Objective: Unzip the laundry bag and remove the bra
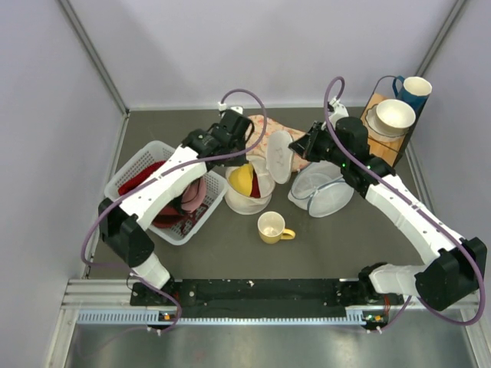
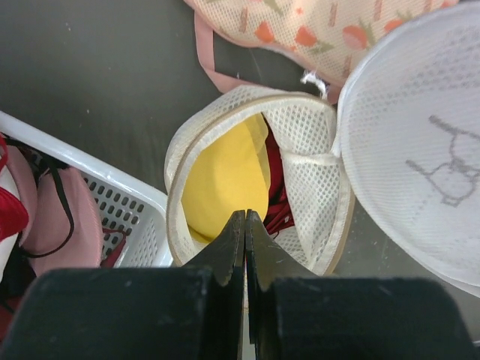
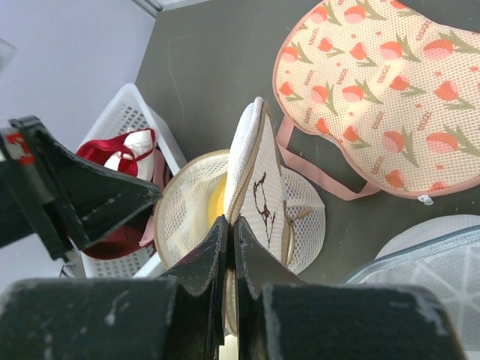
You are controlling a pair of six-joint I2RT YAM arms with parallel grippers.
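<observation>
The yellow bra (image 1: 241,179) would stay in the bag (image 1: 252,201) if I lifted my left gripper now: its fingers are shut and empty above the cloth.
The cream-white mesh laundry bag (image 1: 252,201) lies open at mid-table. Its round lid (image 1: 280,157), with the black mark, stands raised on edge. My right gripper (image 1: 298,146) is shut on the lid's rim (image 3: 255,157), with the fingertips (image 3: 217,232) pinching its edge. The yellow bra (image 1: 241,179) lies inside the open bag, beside something red (image 2: 276,187). My left gripper (image 1: 247,156) is shut and empty, just above the bag's far rim (image 2: 176,169) and pointing at the bra (image 2: 225,176). The bra also shows as a yellow sliver in the right wrist view (image 3: 215,201).
A white basket (image 1: 134,165) with red and pink garments stands left of the bag. A yellow mug (image 1: 272,228) sits in front. A bluish-grey mesh pouch (image 1: 322,193) lies to the right, a pink patterned pouch (image 3: 375,90) behind. A wooden stand (image 1: 383,146) with a bowl and a blue mug is back right.
</observation>
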